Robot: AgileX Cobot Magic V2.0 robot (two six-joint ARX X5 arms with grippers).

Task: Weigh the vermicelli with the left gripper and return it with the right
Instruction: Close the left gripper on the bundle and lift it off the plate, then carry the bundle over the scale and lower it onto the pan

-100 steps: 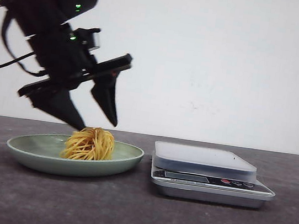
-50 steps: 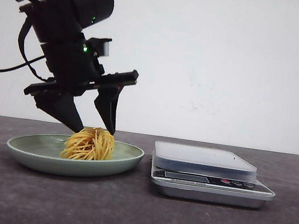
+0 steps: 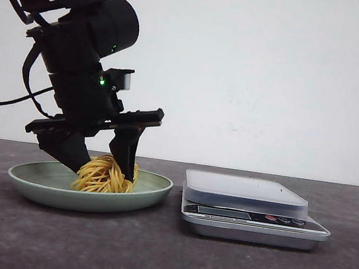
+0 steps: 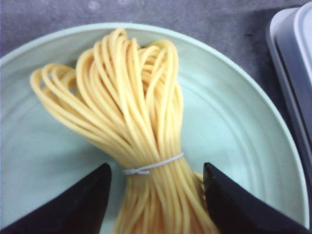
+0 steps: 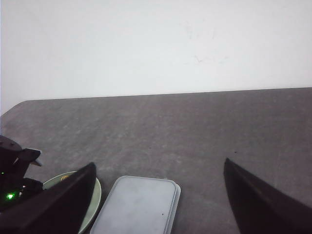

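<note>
In the left wrist view my left gripper's fingers sit beside the white band of the vermicelli, so my left gripper closes on the vermicelli next.
The vermicelli, a yellow-orange noodle clump tied with a thin white band, lies in the pale green plate on the left of the table. My left gripper is open and lowered into the plate, one black finger on each side of the clump. In the left wrist view the vermicelli fills the middle of the plate, and the gripper has both fingertips level with the white band, with the right finger close against the strands. My right gripper is open and empty, high above the table.
A silver kitchen scale with a flat pale platform stands right of the plate; it also shows in the right wrist view beside the plate. A white wall closes the back of the dark grey table.
My left gripper has come down and a little to the right, from above the vermicelli to astride it, with its fingers now inside the plate. The vermicelli has not moved.
</note>
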